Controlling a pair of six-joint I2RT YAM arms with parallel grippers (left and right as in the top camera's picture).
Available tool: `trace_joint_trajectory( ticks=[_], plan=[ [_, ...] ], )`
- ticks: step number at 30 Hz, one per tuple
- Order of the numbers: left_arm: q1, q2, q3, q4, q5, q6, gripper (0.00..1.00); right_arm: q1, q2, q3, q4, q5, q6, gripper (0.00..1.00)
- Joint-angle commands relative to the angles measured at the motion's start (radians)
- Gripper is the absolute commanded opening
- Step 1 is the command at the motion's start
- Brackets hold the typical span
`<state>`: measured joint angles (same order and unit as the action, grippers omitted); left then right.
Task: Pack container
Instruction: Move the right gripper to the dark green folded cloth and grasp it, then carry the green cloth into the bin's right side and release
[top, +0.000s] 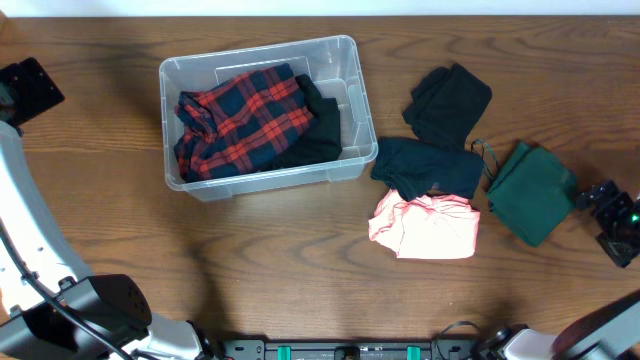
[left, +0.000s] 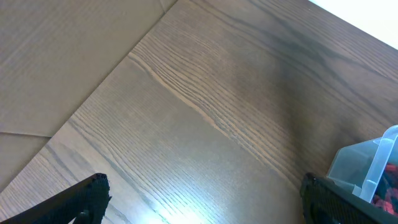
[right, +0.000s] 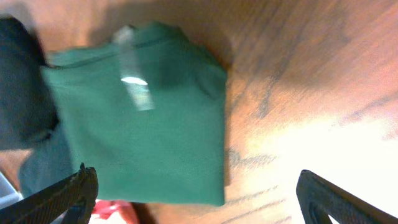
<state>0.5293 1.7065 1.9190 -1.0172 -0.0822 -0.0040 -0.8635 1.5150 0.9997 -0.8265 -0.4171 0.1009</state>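
Observation:
I should next grab the green garment's edge farthest from the dark garments with my right gripper, so its folded body can settle freely into the container (top: 350, 75).
The clear plastic container (top: 350, 75) stands left of centre on the wooden table and holds a red and navy plaid garment (top: 240, 120) and a dark garment (top: 318, 125). Its corner shows in the left wrist view (left: 372, 163). To its right lie a black garment (top: 450, 100), a dark navy garment (top: 430, 165), a pink garment (top: 430, 228) and a folded green garment (top: 530, 192), which also shows in the right wrist view (right: 143, 112). My right gripper (top: 612, 215) is open and empty, just right of the green garment (right: 196, 196). My left gripper (top: 25, 90) is open and empty at the far left (left: 205, 199).
The far table edge (top: 320, 8) runs along the top. The front edge carries a black rail with green clips (top: 340, 350). The left arm's base (top: 90, 310) stands at the front left corner.

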Motion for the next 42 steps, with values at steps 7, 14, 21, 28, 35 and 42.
trace_joint_trajectory(
  ticks=[7,14,21,28,35,42],
  plan=[
    [0.003,0.006,0.0,0.0,-0.009,-0.009,0.98,-0.001,0.248,0.012,0.08,-0.183,-0.17,0.91],
    [0.003,0.006,0.0,0.0,-0.009,-0.009,0.98,0.035,0.355,-0.014,0.193,-0.211,-0.158,0.88],
    [0.003,0.006,0.0,0.0,-0.009,-0.009,0.98,0.06,0.372,-0.063,0.283,-0.264,-0.118,0.69],
    [0.003,0.006,0.0,0.0,-0.009,-0.009,0.98,0.066,0.372,-0.089,0.278,-0.2,-0.089,0.42],
    [0.003,0.006,0.0,0.0,-0.009,-0.009,0.98,0.077,0.301,-0.077,0.239,-0.38,-0.064,0.12],
    [0.003,0.006,0.0,0.0,-0.009,-0.009,0.98,0.264,-0.021,-0.053,0.301,-0.477,0.064,0.01]
  ],
)
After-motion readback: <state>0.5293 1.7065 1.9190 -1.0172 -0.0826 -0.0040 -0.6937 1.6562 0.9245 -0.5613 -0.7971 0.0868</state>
